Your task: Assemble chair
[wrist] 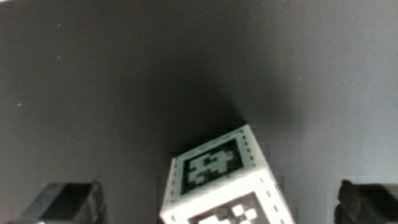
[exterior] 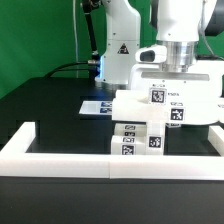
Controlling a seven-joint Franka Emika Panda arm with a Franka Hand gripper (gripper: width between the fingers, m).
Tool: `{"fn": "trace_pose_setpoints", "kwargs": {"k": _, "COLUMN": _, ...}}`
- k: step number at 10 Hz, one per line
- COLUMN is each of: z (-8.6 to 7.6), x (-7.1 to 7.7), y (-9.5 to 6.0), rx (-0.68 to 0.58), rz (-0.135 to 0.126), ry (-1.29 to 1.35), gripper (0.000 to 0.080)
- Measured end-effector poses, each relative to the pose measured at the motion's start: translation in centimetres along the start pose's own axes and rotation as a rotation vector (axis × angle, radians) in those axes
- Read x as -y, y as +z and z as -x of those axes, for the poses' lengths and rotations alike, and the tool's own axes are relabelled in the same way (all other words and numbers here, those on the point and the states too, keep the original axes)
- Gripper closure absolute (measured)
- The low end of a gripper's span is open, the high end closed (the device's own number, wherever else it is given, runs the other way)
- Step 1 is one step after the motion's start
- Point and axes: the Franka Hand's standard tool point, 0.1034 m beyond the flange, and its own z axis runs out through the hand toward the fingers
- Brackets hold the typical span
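My gripper closes next, since in the wrist view the gripper's open fingers stand on both sides. Closing now would catch the white tagged post [wrist: 217, 172].
In the exterior view the partly built white chair [exterior: 150, 122] stands just behind the front rail, a stack of blocky parts with black-and-white tags on its faces. The arm [exterior: 178, 35] hangs straight down behind the chair's right side, its hand low over the table. In the wrist view my gripper [wrist: 221, 208] is open. Its dark fingers [wrist: 71, 203] stand wide apart on either side of a white tagged post [wrist: 217, 172] of the chair. A gap shows between the post and each finger, so nothing is held.
A long white rail [exterior: 70, 157] borders the workspace at the front and turns back at the exterior view's left. The marker board [exterior: 97, 107] lies flat behind the chair, near the arm's white base [exterior: 118, 50]. The table top is black.
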Motion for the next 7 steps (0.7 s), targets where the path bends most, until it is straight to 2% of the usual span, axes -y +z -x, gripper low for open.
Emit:
{"fn": "trace_pose_setpoints", "kwargs": {"k": 2, "z": 0.36, "x": -0.29, "y": 0.67, "rx": 0.011, "rz": 0.009, "ry": 0.0, "gripper": 0.0151}}
{"fn": "trace_pose_setpoints", "kwargs": {"k": 4, "z": 0.37, "x": -0.3, "y": 0.68, "rx": 0.011, "rz": 0.009, "ry": 0.0, "gripper": 0.0164}}
{"fn": "trace_pose_setpoints", "kwargs": {"k": 6, "z": 0.36, "x": -0.3, "y": 0.68, "rx": 0.011, "rz": 0.009, "ry": 0.0, "gripper": 0.0514}}
{"fn": "trace_pose_setpoints", "kwargs": {"k": 7, "z": 0.36, "x": -0.3, "y": 0.68, "rx": 0.011, "rz": 0.009, "ry": 0.0, "gripper": 0.0514}}
